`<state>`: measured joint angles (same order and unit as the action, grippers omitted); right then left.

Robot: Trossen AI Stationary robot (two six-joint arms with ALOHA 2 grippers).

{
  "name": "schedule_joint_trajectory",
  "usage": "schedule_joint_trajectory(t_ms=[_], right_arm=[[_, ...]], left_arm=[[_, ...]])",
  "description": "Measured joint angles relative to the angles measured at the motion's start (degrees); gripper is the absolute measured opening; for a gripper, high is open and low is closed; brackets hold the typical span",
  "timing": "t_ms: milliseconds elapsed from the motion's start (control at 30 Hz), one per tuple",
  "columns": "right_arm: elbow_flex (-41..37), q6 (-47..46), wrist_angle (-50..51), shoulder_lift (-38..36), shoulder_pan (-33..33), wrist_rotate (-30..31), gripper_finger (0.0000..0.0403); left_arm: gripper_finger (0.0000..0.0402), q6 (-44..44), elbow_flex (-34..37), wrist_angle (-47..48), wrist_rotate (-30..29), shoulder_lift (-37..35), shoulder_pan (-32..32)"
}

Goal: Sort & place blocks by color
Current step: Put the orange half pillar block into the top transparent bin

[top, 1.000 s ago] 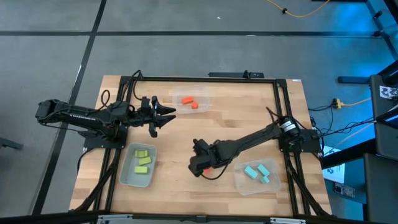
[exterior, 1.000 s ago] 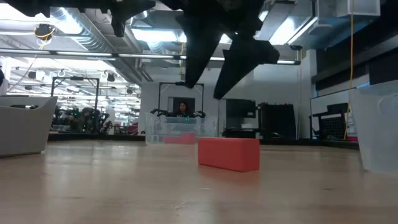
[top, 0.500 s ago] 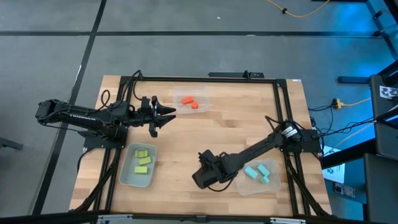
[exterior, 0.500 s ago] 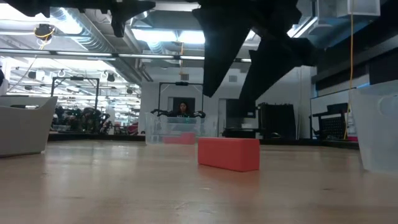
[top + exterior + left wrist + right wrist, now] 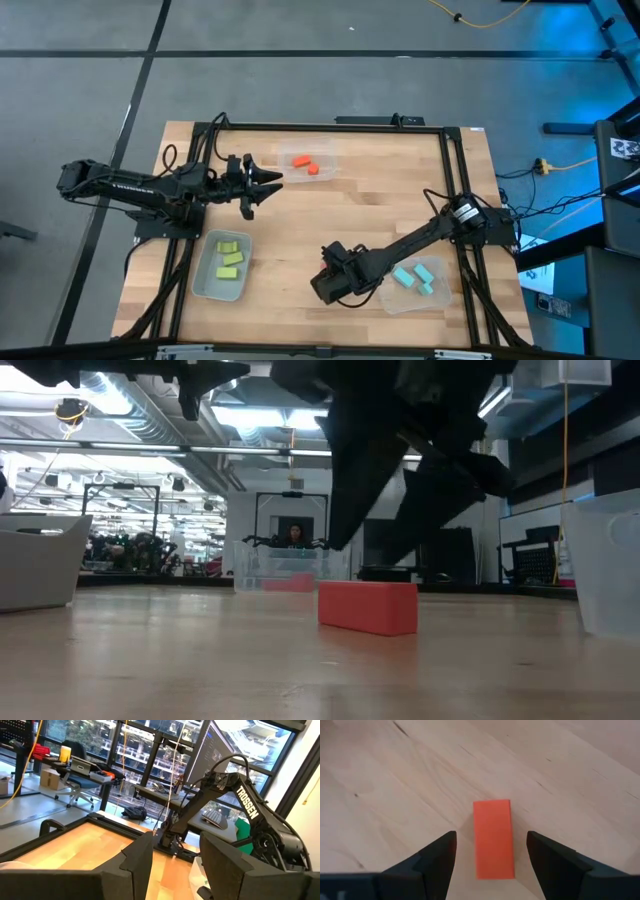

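Note:
The orange-red block should be grabbed by its long sides next with my right gripper, so that it can be sorted.
One orange-red block (image 5: 493, 839) lies flat on the bare wood near the table's near edge, also visible in the low view (image 5: 367, 607). My right gripper (image 5: 490, 836) is open above it, one finger on each side of the block's long sides, touching nothing. In the high view the right gripper (image 5: 322, 285) hides this block. Two more orange-red blocks (image 5: 306, 165) lie in the far bin. Three yellow-green blocks (image 5: 230, 257) lie in the near-left bin, and three light blue blocks (image 5: 415, 277) in the near-right bin. My left gripper (image 5: 268, 183) waits open in the air, left of the far bin.
Two clear bins and one grey bin stand on the table: the clear ones are the far one (image 5: 205, 283) and the near-right one (image 5: 390, 297), which stands close beside my right arm, and the grey one is the near-left one. A black frame (image 5: 455, 190) runs around the table. Bare wood (image 5: 340, 210) lies between the bins.
My right gripper has moved toward the table's near edge and come down over the orange-red block, so that its fingers now hang lower above it in the low view. The block has stayed where it was.

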<state>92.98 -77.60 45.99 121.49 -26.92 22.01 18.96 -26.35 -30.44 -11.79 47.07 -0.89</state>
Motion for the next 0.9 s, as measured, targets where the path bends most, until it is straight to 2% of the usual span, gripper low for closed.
schedule_joint_trajectory(t_ms=[300,533,900], right_arm=[[-3.4,0.0,-4.5,0.0,0.0,-0.6,0.0245],[-3.4,0.4,-4.3,0.2,0.0,-0.7,0.0245],[-3.4,3.4,-4.7,2.8,0.0,-5.2,0.0245]], left_arm=[[0.0154,0.0,0.0,0.0,-0.1,0.0,0.0],[0.0154,0.0,0.0,0.0,-1.0,0.0,0.0],[0.0154,0.0,0.0,0.1,-1.2,0.0,0.0]])
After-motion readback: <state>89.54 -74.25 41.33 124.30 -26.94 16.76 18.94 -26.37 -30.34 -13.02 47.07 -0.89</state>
